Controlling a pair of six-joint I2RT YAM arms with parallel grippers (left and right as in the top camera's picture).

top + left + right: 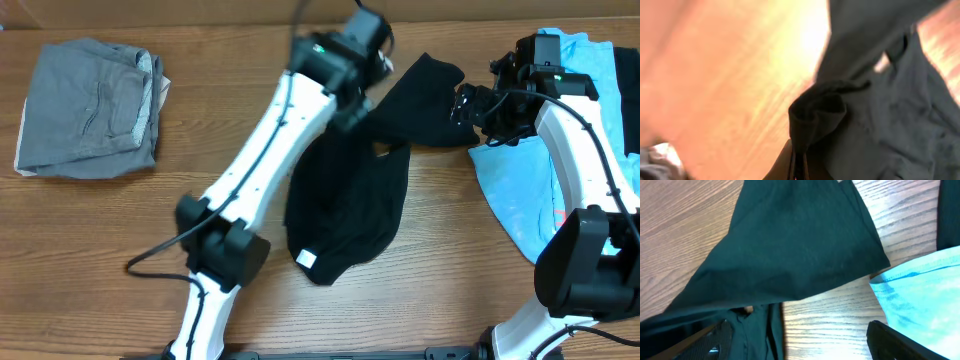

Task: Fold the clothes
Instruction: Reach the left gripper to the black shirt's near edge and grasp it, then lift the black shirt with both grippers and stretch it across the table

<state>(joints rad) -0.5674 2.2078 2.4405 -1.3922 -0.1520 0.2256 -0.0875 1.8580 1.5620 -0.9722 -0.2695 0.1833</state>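
My right gripper should next grab the black garment (350, 190) near its tip, away from the left gripper's fold, to spread it for folding.
A black garment (350, 190) lies spread in the middle of the wooden table, one part reaching up and right. My left gripper (350, 112) is shut on a bunched fold of it (815, 117) near its upper middle and holds it up. My right gripper (468, 105) is open beside the garment's right tip (790, 245), with bare wood between its fingers (800, 340). A light blue garment (560, 170) lies at the right and also shows in the right wrist view (920, 300).
A folded grey garment (90, 105) lies at the far left of the table (120, 240). The light blue garment lies under my right arm at the right edge.
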